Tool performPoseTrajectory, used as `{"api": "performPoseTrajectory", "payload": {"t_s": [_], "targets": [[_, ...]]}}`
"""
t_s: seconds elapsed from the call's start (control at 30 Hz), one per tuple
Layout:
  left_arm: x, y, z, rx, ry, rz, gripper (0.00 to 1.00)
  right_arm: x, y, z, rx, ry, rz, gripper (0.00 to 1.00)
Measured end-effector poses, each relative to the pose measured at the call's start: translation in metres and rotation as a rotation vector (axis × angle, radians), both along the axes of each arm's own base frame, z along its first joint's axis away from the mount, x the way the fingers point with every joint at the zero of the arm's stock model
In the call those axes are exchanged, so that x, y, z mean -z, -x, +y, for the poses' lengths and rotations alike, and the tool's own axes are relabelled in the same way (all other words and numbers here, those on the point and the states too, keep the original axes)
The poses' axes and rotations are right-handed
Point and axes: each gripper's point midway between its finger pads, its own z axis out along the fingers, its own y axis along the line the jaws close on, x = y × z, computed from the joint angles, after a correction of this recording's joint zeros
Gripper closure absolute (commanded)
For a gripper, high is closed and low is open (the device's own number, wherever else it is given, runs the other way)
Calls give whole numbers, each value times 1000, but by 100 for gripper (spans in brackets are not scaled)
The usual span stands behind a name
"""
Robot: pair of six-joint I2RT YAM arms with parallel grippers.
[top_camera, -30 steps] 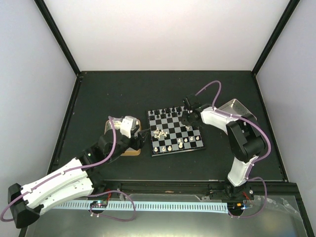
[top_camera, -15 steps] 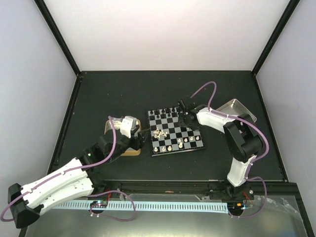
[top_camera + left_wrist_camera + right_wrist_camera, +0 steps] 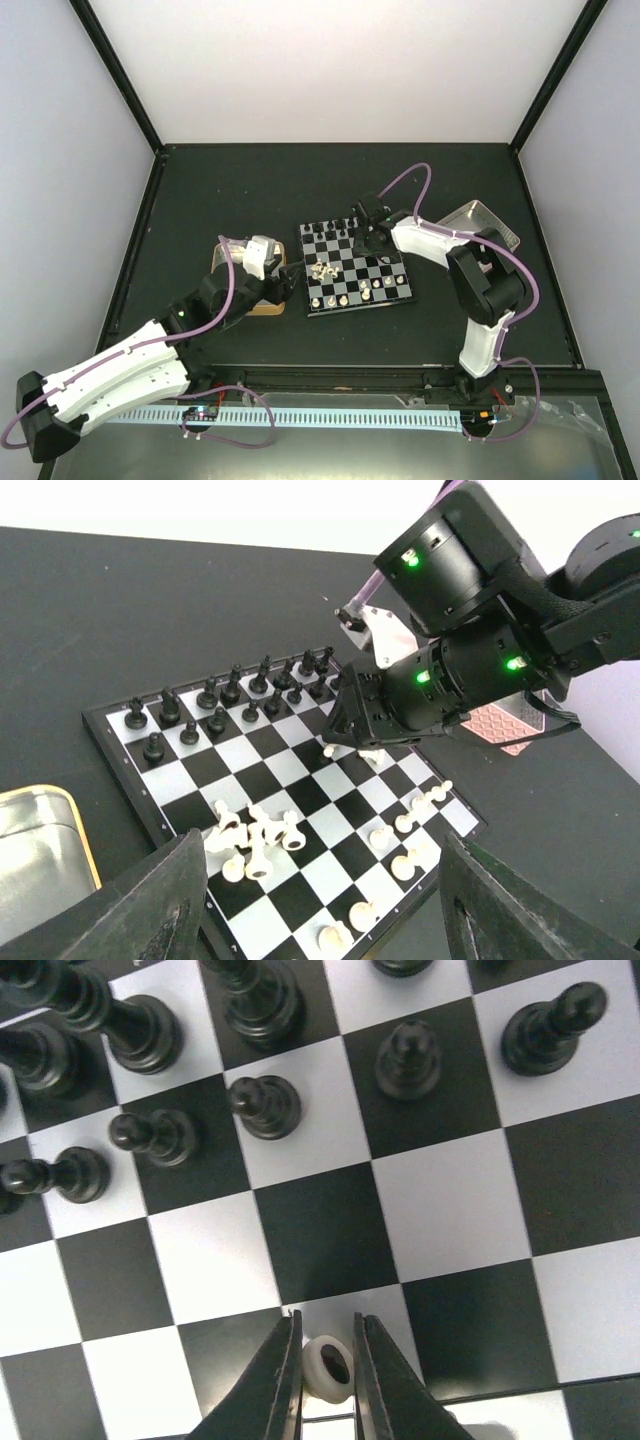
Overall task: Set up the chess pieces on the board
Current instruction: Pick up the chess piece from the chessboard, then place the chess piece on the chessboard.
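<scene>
The cream pawn should be grabbed next by its round head (image 3: 329, 750) with my left gripper, so its base stays free to stand on its square.
The board (image 3: 360, 306) lies mid-table, and also shows in the left wrist view (image 3: 290, 770) and the right wrist view (image 3: 440, 1200). Black chess pieces (image 3: 338, 229) stand along its far rows (image 3: 230, 695) (image 3: 265, 1105). A heap of fallen cream pieces (image 3: 322, 270) (image 3: 252, 835) lies left of centre. More cream pieces (image 3: 400, 832) stand near the near right corner. My right gripper (image 3: 371, 240) (image 3: 327, 1360) is shut on a cream piece (image 3: 328, 1368), low over the board just before the black pawns. My left gripper (image 3: 291, 281) (image 3: 320, 905) is open and empty at the board's left edge.
A gold-rimmed tin tray (image 3: 252, 306) (image 3: 45, 840) lies left of the board under my left wrist. A silver tray (image 3: 482, 222) stands at the right behind my right arm. A pink-sided tray (image 3: 508, 722) shows past the right arm.
My right gripper has moved left over the board's far half with the cream piece in it. The left arm has not moved.
</scene>
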Motion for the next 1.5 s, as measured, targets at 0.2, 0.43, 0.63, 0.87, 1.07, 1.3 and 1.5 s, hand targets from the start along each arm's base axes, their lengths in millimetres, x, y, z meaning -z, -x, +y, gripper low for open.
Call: {"api": "performPoseTrajectory", "payload": {"t_s": [0.2, 0.43, 0.63, 0.87, 1.07, 1.3, 1.5], "targets": [[21, -2, -4, -18, -4, 74, 33, -12, 4, 10, -9, -97, -24, 93], [54, -2, -21, 25, -8, 168, 32, -53, 27, 35, -53, -362, -59, 93], [68, -6, -39, 69, -4, 191, 32, -86, 58, 48, -54, -613, -55, 93], [76, -7, -64, 152, 22, 225, 32, -112, 77, 60, -87, -794, -36, 92], [59, -8, -80, 208, 106, 209, 37, -128, 94, 67, -155, -891, -18, 92], [43, -8, -88, 244, 167, 175, 53, -146, 107, 71, -224, -956, -20, 92], [31, -11, -94, 260, 181, 155, 71, -148, 110, 70, -236, -963, -24, 92]]}}
